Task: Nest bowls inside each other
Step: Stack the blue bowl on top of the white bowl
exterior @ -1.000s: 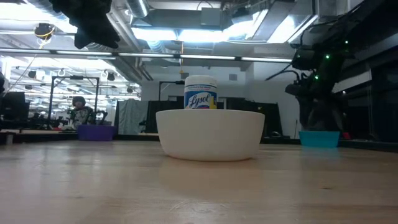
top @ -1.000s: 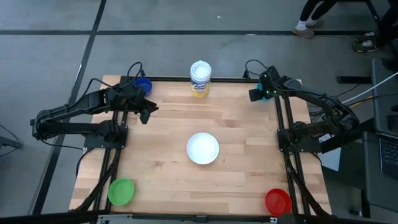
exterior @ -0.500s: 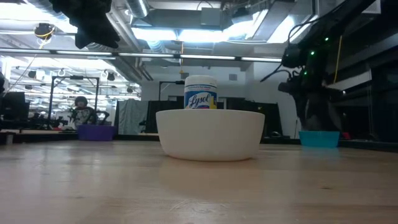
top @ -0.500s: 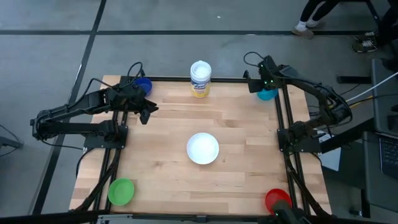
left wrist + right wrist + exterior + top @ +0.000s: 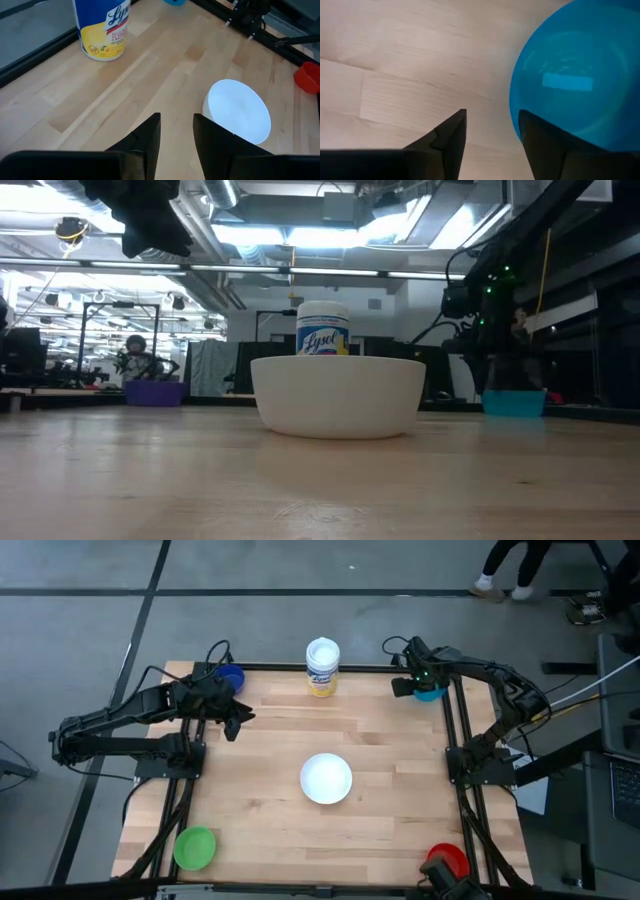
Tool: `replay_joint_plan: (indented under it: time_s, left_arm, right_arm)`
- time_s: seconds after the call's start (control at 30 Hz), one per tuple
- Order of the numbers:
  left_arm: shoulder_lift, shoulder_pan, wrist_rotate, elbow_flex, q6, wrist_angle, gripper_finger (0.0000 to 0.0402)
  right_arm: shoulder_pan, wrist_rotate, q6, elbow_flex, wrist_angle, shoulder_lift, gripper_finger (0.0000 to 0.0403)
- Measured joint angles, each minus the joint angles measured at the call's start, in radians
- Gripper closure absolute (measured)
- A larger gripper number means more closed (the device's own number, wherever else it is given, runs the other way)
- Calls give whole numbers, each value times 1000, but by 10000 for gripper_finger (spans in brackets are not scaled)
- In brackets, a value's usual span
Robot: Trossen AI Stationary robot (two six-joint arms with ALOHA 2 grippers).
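Observation:
My right gripper's fingers stand on both sides of the light blue bowl's rim (image 5: 516, 107), so it is time to close: closing now would catch the bowl.
A white bowl (image 5: 326, 778) sits mid-table, with a green bowl (image 5: 194, 847) at the near left and a red bowl (image 5: 447, 862) at the near right. A dark blue bowl (image 5: 231, 677) is at the far left and a light blue bowl (image 5: 431, 691) at the far right, all on their bases. My right gripper (image 5: 492, 137) is open and points down at the light blue bowl's (image 5: 570, 75) left rim. My left gripper (image 5: 177, 135) hangs open and empty above the table's far left (image 5: 232, 725). My right gripper comes from above at the light blue bowl's rim (image 5: 516, 107) on the side toward the table's left. One finger (image 5: 545, 145) is over the bowl's inside and the other (image 5: 451, 137) is outside over the wood. I cannot tell whether either finger touches the bowl.
A white canister with a yellow label (image 5: 322, 666) stands upright at the far edge's middle, between the two blue bowls. Bare wood lies all around the white bowl. Black frame rails run along the table's left and right sides.
My right gripper has come down toward the light blue bowl, shifting a little toward the table's left and tipping to point more steeply down. No bowl has moved.

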Motion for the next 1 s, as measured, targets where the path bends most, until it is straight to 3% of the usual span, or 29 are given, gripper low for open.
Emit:
replay_joint_plan:
  time_s: [0.27, 0.63, 0.8, 1.0]
  left_arm:
    - [0, 0, 5, 0, 1, 0, 290]
    - [0, 0, 5, 0, 1, 0, 290]
    - [0, 0, 5, 0, 8, 0, 290]
    - [0, 0, 5, 0, 9, 0, 290]
  right_arm:
    - [-1, -3, 28, 0, 6, 0, 258]
    - [5, -78, 25, 0, 15, 0, 392]
    - [29, -102, 26, 0, 27, 0, 399]
    - [68, -232, 100, 5, 194, -26, 401]
